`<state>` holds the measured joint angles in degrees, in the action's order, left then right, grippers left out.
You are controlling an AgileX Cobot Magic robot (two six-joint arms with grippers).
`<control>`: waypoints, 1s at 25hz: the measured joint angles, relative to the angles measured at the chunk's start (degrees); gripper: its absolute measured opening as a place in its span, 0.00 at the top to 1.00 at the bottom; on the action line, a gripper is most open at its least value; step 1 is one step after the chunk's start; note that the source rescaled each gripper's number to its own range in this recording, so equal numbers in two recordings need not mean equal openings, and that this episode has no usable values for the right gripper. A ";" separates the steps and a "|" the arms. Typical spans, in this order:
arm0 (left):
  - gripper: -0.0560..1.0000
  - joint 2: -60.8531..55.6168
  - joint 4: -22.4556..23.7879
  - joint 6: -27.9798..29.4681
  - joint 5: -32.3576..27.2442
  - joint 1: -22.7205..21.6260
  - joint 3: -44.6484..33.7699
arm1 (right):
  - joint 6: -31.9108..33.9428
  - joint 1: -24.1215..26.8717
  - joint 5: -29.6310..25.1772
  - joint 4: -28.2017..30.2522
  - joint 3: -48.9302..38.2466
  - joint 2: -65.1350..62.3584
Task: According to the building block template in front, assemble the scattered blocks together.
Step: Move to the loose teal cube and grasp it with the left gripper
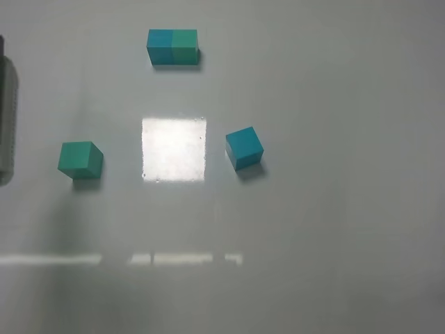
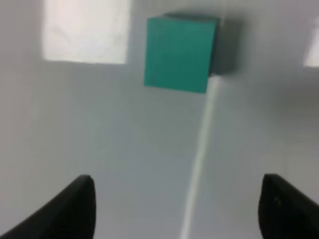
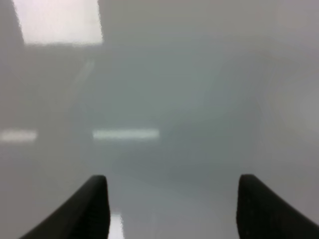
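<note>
My left gripper grips the opposite sides of the sea-green cube [image 1: 80, 159] next, to join it with the teal-blue cube [image 1: 244, 147] like the template.
The template [image 1: 172, 47], a bar of a teal-blue and a green cube joined flush, lies at the back of the table. The loose sea-green cube [image 1: 80, 159] sits at the left; it also shows in the left wrist view [image 2: 180, 53], ahead of my left gripper [image 2: 177, 209], which is open, empty and apart from it. The loose teal-blue cube [image 1: 244, 147] sits right of centre, turned at an angle. My right gripper [image 3: 172, 206] is open and empty over bare table; no cube shows in its view. Neither gripper shows in the exterior high view.
A bright square glare patch [image 1: 174, 149] lies on the grey table between the two loose cubes. Part of my left arm shows at the far left edge. Thin light reflections [image 1: 139, 259] streak the near part of the table.
</note>
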<state>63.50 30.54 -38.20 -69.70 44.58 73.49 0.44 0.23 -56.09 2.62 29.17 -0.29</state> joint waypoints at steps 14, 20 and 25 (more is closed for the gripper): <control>0.18 8.36 -0.41 -0.31 3.77 -4.32 0.37 | 0.00 0.00 0.00 0.00 0.00 0.00; 0.18 10.43 -0.41 -0.46 7.98 -4.37 0.37 | 0.00 0.00 0.00 0.00 0.00 0.00; 0.18 13.07 -0.41 -0.46 8.25 -4.44 0.37 | 0.00 0.00 0.00 0.00 0.00 0.00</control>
<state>76.57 30.14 -38.65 -61.45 40.14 73.86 0.44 0.23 -56.09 2.62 29.17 -0.29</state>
